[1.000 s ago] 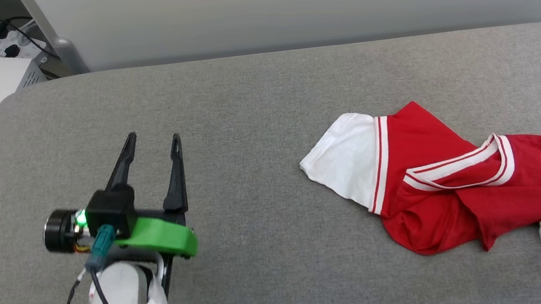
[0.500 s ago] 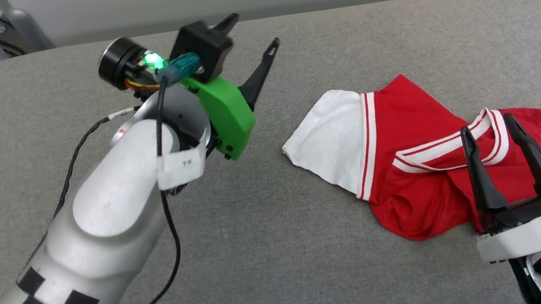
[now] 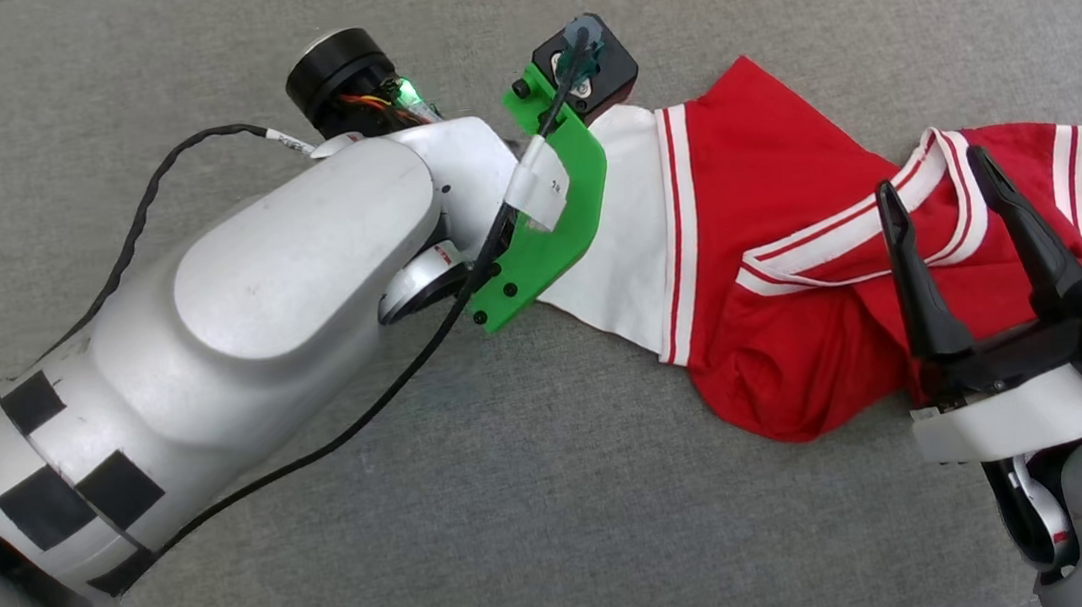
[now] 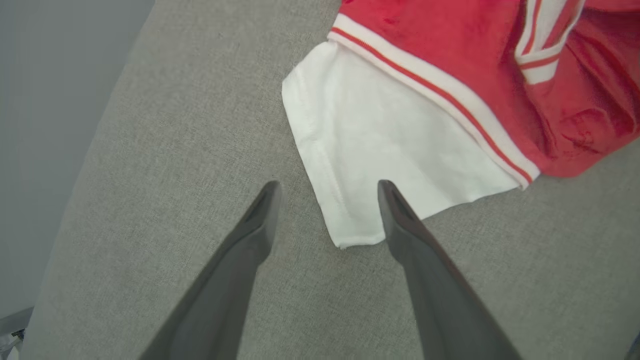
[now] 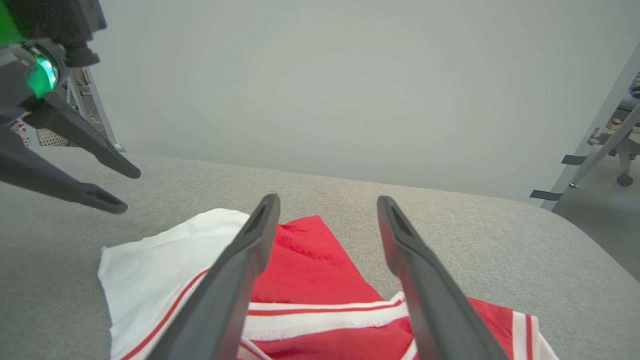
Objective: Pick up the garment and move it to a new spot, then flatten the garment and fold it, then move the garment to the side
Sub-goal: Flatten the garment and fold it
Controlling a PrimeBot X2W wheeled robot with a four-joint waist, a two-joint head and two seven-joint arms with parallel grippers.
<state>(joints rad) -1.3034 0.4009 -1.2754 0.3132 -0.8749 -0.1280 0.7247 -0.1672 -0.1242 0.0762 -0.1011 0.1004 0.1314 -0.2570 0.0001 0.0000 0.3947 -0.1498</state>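
I next need to take hold of the white sleeve [image 4: 380, 135] with my left gripper by its free hem corner [image 4: 346, 235], because the sleeve lies slack and that corner sticks out onto empty table.
The garment [image 3: 768, 169] lies crumpled on the grey padded table [image 3: 427, 557]: a red jersey with a white sleeve [image 4: 380, 135] and striped trim. My left arm reaches across to that sleeve, and its green wrist mount [image 3: 561, 211] covers the fingers in the head view. In the left wrist view my left gripper [image 4: 328, 186] hangs open above the sleeve's free corner, one finger over the cloth and one over bare table. My right gripper [image 3: 929, 172] is open above the striped collar, nothing between its fingers. The right wrist view shows the garment [image 5: 305, 260] below and the left gripper [image 5: 120, 187] at upper left.
The table's rounded edge [image 4: 100, 150] runs down the left of the left wrist view. A pale wall [image 5: 320, 90] stands behind the table. A metal frame and a wheeled chair [image 5: 600, 145] stand off the table's far right corner.
The head camera has tilted down and shifted. My left arm has swung from the near left across to the white sleeve. My right gripper has come in over the collar. Both stay open.
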